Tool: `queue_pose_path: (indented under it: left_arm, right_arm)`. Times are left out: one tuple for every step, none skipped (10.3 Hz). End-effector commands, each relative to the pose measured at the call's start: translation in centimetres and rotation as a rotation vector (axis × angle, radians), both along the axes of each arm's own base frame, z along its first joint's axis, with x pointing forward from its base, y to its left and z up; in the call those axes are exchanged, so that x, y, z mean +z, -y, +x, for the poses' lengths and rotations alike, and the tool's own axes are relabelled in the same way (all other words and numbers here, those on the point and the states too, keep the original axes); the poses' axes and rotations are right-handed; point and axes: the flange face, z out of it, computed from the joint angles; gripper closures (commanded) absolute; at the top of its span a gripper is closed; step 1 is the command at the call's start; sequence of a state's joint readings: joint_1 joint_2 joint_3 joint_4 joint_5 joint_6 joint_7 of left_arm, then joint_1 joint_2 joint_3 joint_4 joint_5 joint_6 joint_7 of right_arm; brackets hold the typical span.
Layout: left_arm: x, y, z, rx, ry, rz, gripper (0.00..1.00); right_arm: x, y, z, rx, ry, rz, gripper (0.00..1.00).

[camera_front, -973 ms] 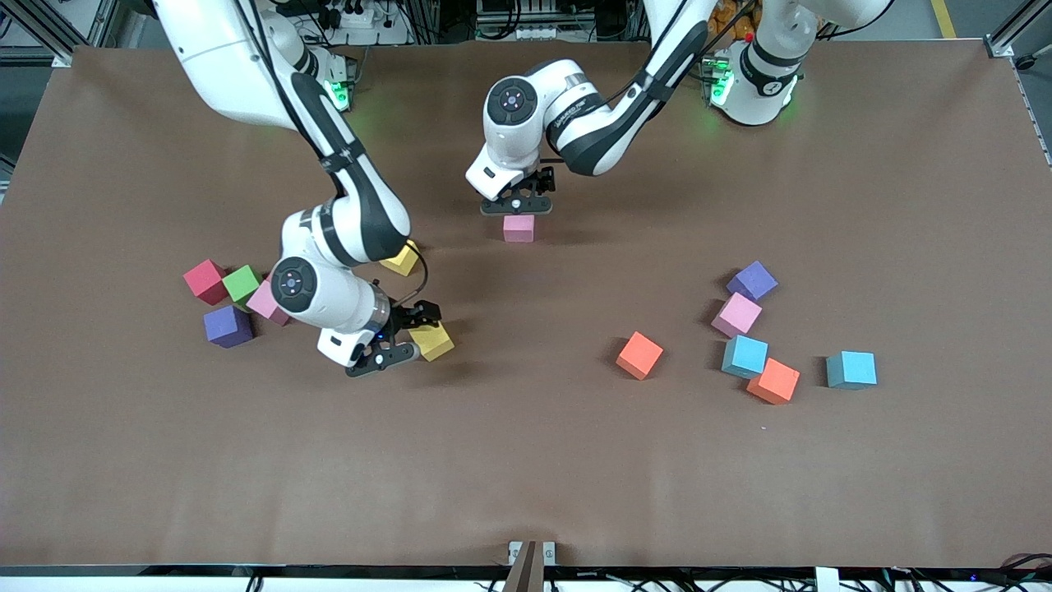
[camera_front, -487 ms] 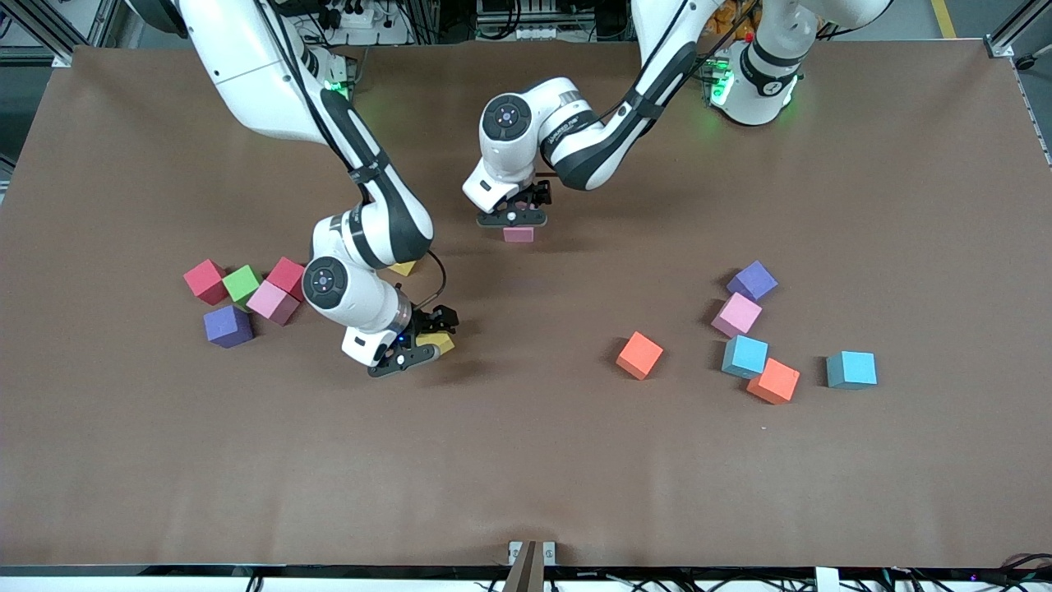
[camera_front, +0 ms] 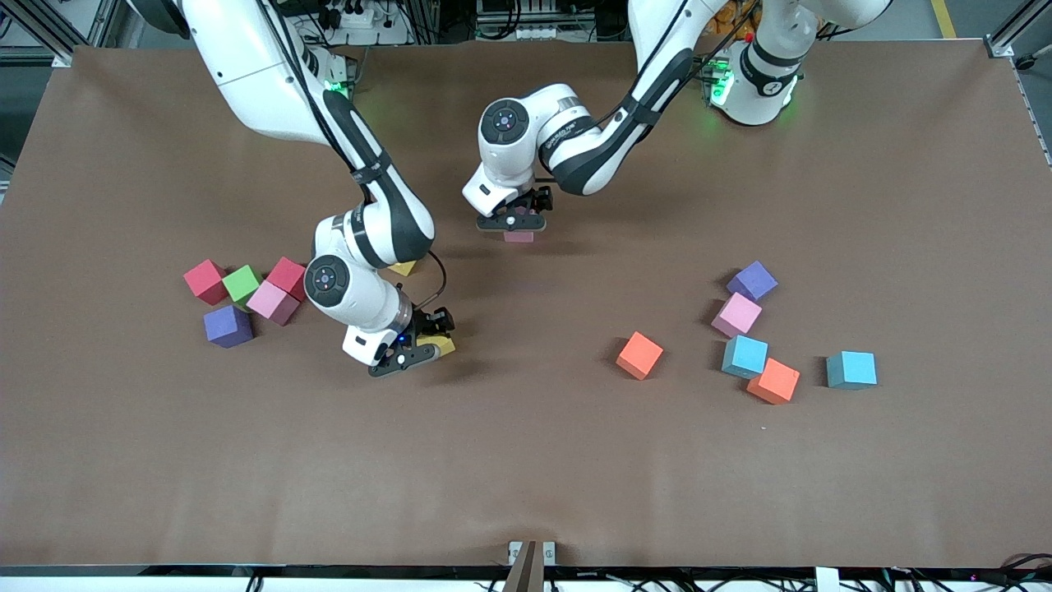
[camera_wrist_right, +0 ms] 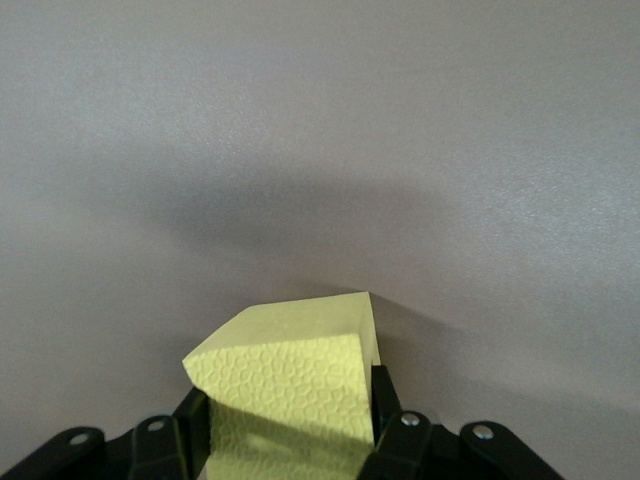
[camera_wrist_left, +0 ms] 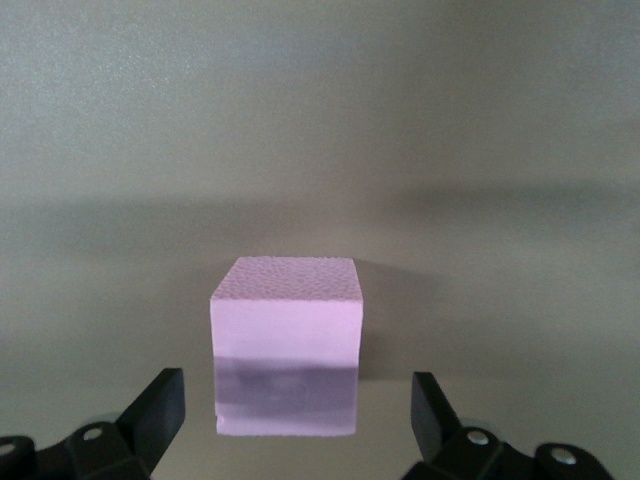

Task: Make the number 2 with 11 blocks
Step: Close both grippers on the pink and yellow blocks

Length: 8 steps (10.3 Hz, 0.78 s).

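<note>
The left gripper grabs the pink block (camera_front: pixel 519 237) by its two opposite sides next, to form the number 2 with blocks.
My right gripper (camera_front: pixel 417 347) is low on the table, shut on a yellow block (camera_front: pixel 437 344). In the right wrist view its fingers (camera_wrist_right: pixel 385 405) press both sides of that yellow block (camera_wrist_right: pixel 290 365). My left gripper (camera_front: pixel 513 224) stands open over a pink block (camera_front: pixel 519 237) near the middle of the table. The left wrist view shows the pink block (camera_wrist_left: pixel 287 320) on the table between the fingers (camera_wrist_left: pixel 160 400), with a gap on each side. A second yellow block (camera_front: pixel 403 268) peeks out from under the right arm. No number 2 is in view.
Toward the right arm's end lie a red (camera_front: pixel 205 280), a green (camera_front: pixel 242 283), another red (camera_front: pixel 287 275), a pink (camera_front: pixel 272 302) and a purple block (camera_front: pixel 228 326). Toward the left arm's end lie purple (camera_front: pixel 752 280), pink (camera_front: pixel 736 315), two blue (camera_front: pixel 745 356) (camera_front: pixel 851 369) and two orange blocks (camera_front: pixel 773 381) (camera_front: pixel 639 354).
My right gripper moved over the yellow block and closed on it. My left gripper came down around the pink block and stays open.
</note>
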<state>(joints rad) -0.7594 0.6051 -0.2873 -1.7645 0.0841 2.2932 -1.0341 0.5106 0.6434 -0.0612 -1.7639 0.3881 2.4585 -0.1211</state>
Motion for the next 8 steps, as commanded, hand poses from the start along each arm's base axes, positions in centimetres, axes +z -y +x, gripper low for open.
queue_pose_path:
  left_arm:
    - [-0.8, 0.3, 0.3, -0.025, 0.031, 0.005, 0.00]
    - [-1.1, 0.3, 0.2, -0.027, 0.026, 0.009, 0.00]
    - [-1.3, 0.1, 0.3, -0.024, 0.027, 0.011, 0.10]
    - [-1.5, 0.0, 0.2, -0.028, 0.025, 0.017, 0.25]
    - [-1.8, 0.0, 0.2, -0.028, 0.022, 0.018, 0.44]
    - [-1.7, 0.0, 0.2, -0.025, 0.024, 0.018, 0.62]
    - [-1.2, -0.1, 0.0, -0.007, 0.027, 0.020, 0.76]
    - [0.3, -0.4, -0.5, 0.032, 0.037, 0.022, 0.79]
  right_arm:
    - [2.2, 2.4, 1.1, 0.029, 0.005, 0.013, 0.96]
    - [3.9, 3.7, 1.8, 0.024, -0.023, 0.020, 0.97]
    - [5.5, 4.9, 2.4, 0.033, -0.037, 0.019, 0.97]
    - [6.9, 5.9, 2.6, 0.062, -0.053, 0.014, 0.97]
    - [8.0, 6.6, 2.5, 0.109, -0.054, -0.002, 0.97]
    - [9.2, 7.1, 2.2, 0.154, -0.049, -0.033, 0.97]
    - [10.3, 7.3, 1.8, 0.180, -0.066, -0.052, 0.97]
    - [11.3, 7.4, 1.4, 0.198, -0.082, -0.063, 0.98]
